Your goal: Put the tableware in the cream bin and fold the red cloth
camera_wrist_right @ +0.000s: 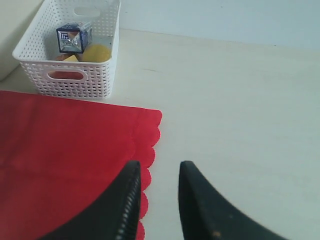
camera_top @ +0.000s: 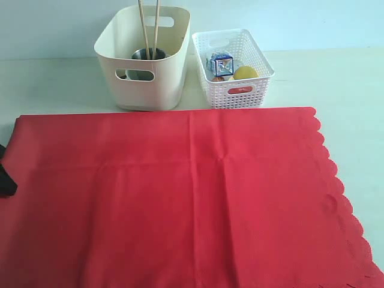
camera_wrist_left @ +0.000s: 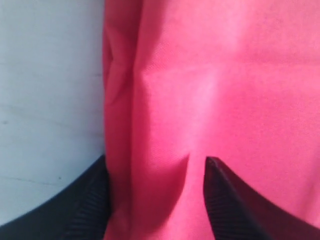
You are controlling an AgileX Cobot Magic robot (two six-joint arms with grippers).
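My left gripper takes hold of the red cloth [camera_top: 192, 198] by its left edge next, to fold the cloth, which lies spread flat over the table.
The red cloth [camera_top: 192, 198] lies spread flat over the front of the table, its scalloped edge on the right. The cream bin [camera_top: 144, 90] stands behind it and holds a pair of chopsticks [camera_top: 143, 24] upright and a steel cup [camera_top: 148, 55]; other tableware is hidden. My left gripper [camera_wrist_left: 156, 160] is at the cloth's [camera_wrist_left: 200, 75] left edge. Its jaws are wide apart, with a raised fold of the edge between them. A black part of it [camera_top: 6, 177] shows at the far left. My right gripper [camera_wrist_right: 160, 163] hovers open over the scalloped edge [camera_wrist_right: 150, 145], with nothing between its fingers.
A white lattice basket [camera_top: 240, 84] stands right of the cream bin, holding a small milk carton [camera_top: 222, 63] and a lemon [camera_top: 245, 73]. The same basket [camera_wrist_right: 70, 75] shows in the right wrist view. Bare pale table [camera_wrist_right: 240, 110] stretches right of the cloth.
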